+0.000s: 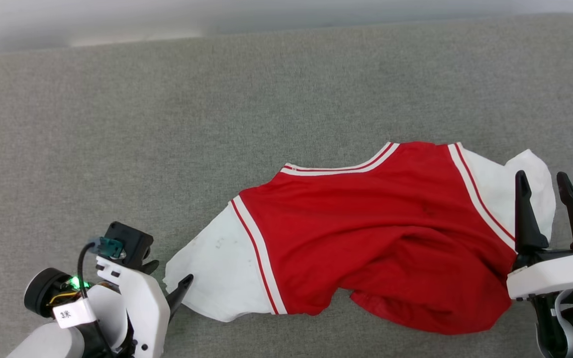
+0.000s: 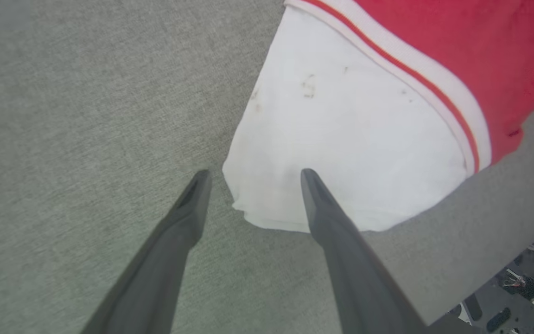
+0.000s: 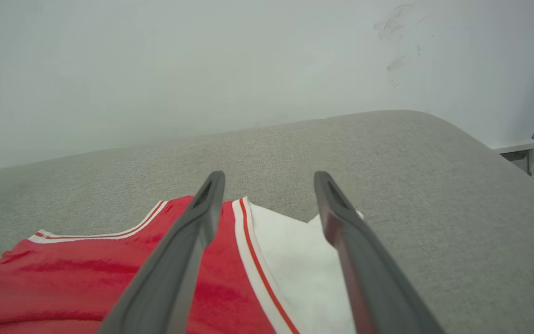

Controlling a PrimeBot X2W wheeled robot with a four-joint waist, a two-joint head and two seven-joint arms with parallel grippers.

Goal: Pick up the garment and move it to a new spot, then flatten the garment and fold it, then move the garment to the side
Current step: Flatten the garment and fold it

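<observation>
I should next pinch the garment with my left gripper by the puckered hem corner [image 1: 169,281] between its open fingers. The white sleeve [image 1: 225,265] lies flat and slack on the cushion.
The garment [image 1: 376,223] lies crumpled on the grey cushioned surface [image 1: 167,124]. It is red with white sleeves and striped trim, and its collar faces away from me. My left gripper [image 1: 169,276] is open at the tip of the left white sleeve [image 2: 341,130]. In the left wrist view the left gripper [image 2: 254,174] has the sleeve's corner between its spread fingers, one finger lying over the cloth. My right gripper [image 1: 543,181] is open above the right white sleeve [image 3: 295,260]. Nothing is gripped in the right gripper [image 3: 269,175], which has the garment [image 3: 63,278] beneath it.
A pale wall [image 3: 202,69] runs behind the surface. The surface's rounded right end [image 3: 480,153] drops off near a paper sheet. Its near edge and the floor below [image 2: 526,287] show in the left wrist view. Bare grey fabric stretches left of and behind the garment.
</observation>
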